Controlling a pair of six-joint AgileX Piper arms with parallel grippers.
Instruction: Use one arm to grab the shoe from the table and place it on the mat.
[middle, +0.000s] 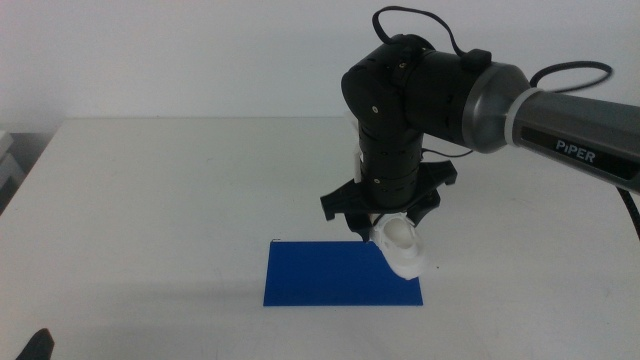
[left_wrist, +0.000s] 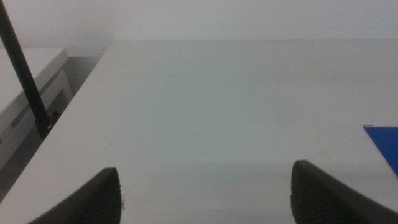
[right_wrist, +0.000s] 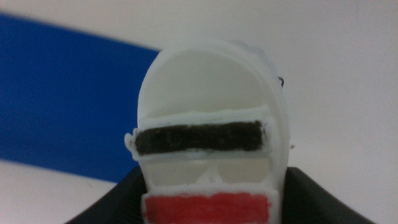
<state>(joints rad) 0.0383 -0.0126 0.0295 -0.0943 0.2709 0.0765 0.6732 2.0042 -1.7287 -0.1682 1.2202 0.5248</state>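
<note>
The shoe's toe (middle: 406, 267) (right_wrist: 202, 71) slants across the blue mat's side edge, so my right gripper needs to keep holding the shoe for now. Before letting go, I should lower it about 7 cm and move it about 6 cm toward the mat's middle, turning it along the mat.
The white shoe (middle: 400, 248), with a black and a red strap, hangs tilted at the right edge of the blue mat (middle: 330, 275). My right gripper (middle: 385, 225) is shut on it from above, reaching in from the right. The right wrist view shows the shoe (right_wrist: 211, 124) between the dark jaws of that gripper (right_wrist: 211, 214), with the mat (right_wrist: 56, 99) beneath and beside it. Whether the shoe's lower end touches the mat is unclear. My left gripper (left_wrist: 205, 193) waits open over the table's near left part, and only its tip (middle: 35, 345) shows in the middle view.
The white table (middle: 180, 200) spreads bare to the left of and behind the mat. Beyond the table's left edge stands a pale grey unit (left_wrist: 31, 93) with a black pole (left_wrist: 22, 68) in front of it. One mat corner (left_wrist: 385, 146) shows in the left wrist view.
</note>
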